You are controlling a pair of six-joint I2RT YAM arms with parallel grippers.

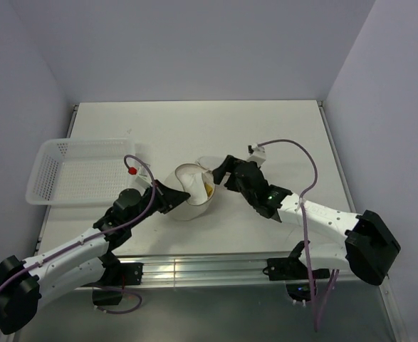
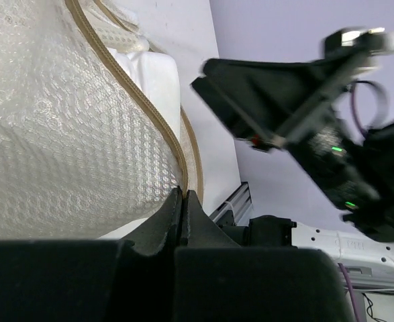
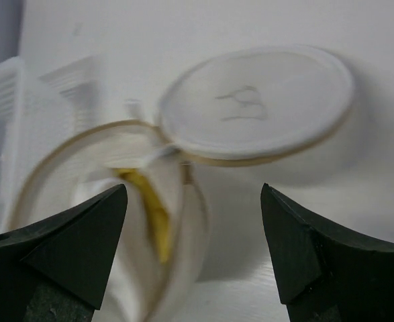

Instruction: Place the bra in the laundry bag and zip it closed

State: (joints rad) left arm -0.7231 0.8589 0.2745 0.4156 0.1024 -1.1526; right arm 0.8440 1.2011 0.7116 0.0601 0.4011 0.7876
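My right gripper pinches the lid's near rim [image 3: 210, 160] beside the hinge next. Then it folds the lid over the bag's opening for zipping.
The white mesh laundry bag [image 1: 191, 206] stands open at the table's middle, its round lid [image 3: 257, 107] flipped back on the hinge. The mustard-yellow bra [image 1: 207, 189] lies inside, and a yellow strip of it [image 3: 150, 211] shows among white folds in the right wrist view. My left gripper [image 1: 181, 197] is shut on the bag's brownish zipper rim [image 2: 176, 151] at its left side. My right gripper [image 1: 219, 172] is open and empty, hovering just right of and above the bag's opening [image 3: 193, 201], touching nothing.
A white perforated plastic basket [image 1: 80, 171] stands at the left, close behind my left arm. The right arm also shows in the left wrist view [image 2: 297, 107], close across the bag. The table's metal front rail [image 1: 209, 267] runs along the near edge.
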